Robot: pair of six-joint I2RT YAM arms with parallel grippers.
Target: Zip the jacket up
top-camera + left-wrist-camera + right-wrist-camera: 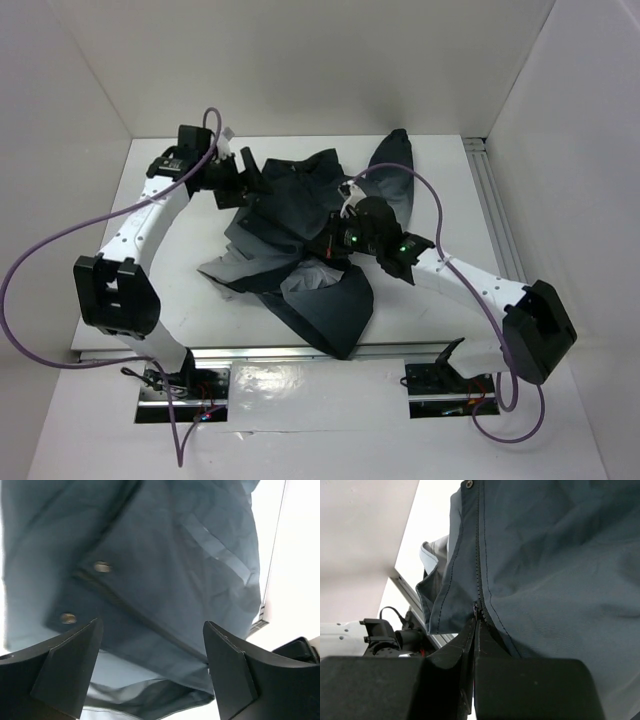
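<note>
Next, my left gripper grabs the jacket's zipper edge near the metal snaps and stretches the zipper seam straight for the zipper pull (475,610) to zip.
The dark charcoal jacket (300,215) lies crumpled mid-table, its light grey lining (312,280) showing at the front. My right gripper (342,236) is over its middle. In the right wrist view it (476,618) is shut on the zipper pull (475,610), at the lower end of the closed zipper seam (479,545). My left gripper (250,180) is at the jacket's far left edge. In the left wrist view it (152,625) is open, with jacket fabric (165,555) and two metal snaps (102,566) beyond the fingers.
An aluminium rail (497,215) runs along the table's right side and another (300,351) along the front edge. White walls enclose the table on three sides. Purple cables (40,255) loop off both arms.
</note>
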